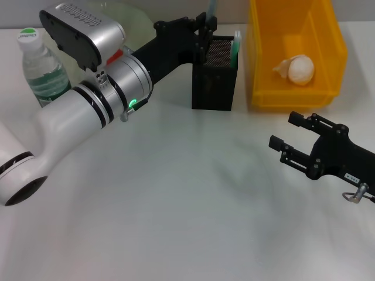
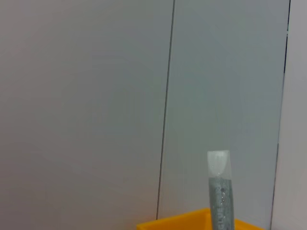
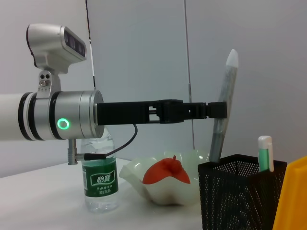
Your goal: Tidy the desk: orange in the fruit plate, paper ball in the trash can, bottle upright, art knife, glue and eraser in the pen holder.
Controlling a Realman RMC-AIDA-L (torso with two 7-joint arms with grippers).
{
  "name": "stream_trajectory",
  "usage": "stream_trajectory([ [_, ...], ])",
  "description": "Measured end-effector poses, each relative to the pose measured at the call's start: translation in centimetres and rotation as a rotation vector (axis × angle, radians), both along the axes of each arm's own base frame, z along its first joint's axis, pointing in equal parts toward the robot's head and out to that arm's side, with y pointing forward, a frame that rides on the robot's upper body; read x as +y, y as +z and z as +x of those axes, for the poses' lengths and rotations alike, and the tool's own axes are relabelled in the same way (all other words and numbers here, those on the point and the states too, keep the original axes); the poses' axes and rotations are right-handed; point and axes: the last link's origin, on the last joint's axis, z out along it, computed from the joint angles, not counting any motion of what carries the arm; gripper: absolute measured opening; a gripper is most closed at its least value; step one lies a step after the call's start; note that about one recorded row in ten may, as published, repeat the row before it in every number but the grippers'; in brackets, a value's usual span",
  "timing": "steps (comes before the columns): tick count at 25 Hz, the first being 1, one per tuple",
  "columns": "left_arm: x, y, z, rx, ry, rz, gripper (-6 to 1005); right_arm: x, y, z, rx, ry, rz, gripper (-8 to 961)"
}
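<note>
In the head view the grey stick (image 1: 211, 9) is upright over the black mesh pen holder (image 1: 215, 73), so it is now time for my left gripper to release it.
My left gripper (image 1: 206, 30) reaches over the black mesh pen holder (image 1: 215, 73) and is shut on the art knife (image 1: 212, 8), a grey stick with a pale tip. In the right wrist view the art knife (image 3: 223, 105) leans with its lower end inside the pen holder (image 3: 240, 196). The green-and-white glue (image 1: 236, 45) stands in the holder too. The paper ball (image 1: 299, 69) lies in the yellow trash can (image 1: 293, 96). The bottle (image 1: 37, 67) stands upright at the far left. The orange (image 3: 165, 171) rests in the fruit plate (image 3: 139, 179). The eraser is out of view. My right gripper (image 1: 283, 130) hovers open at the right.
My left forearm (image 1: 88, 111) stretches diagonally across the left half of the table, passing in front of the fruit plate (image 1: 132, 17). The trash can's corner (image 2: 192, 223) shows in the left wrist view behind the art knife (image 2: 219, 191). A wall stands behind the desk.
</note>
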Motion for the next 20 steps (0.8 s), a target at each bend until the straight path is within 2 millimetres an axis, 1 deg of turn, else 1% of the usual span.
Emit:
stream_trajectory([
  [13, -0.25, -0.25, 0.10, 0.005, -0.011, -0.010, 158, 0.17, -0.01, -0.14, -0.001, 0.005, -0.001, 689],
  [16, -0.32, -0.35, 0.16, 0.010, -0.017, -0.014, 318, 0.20, -0.01, -0.17, -0.001, 0.006, -0.001, 689],
  [20, -0.31, -0.37, 0.21, 0.008, -0.016, -0.016, 424, 0.24, -0.01, -0.20, -0.001, 0.008, -0.001, 690],
])
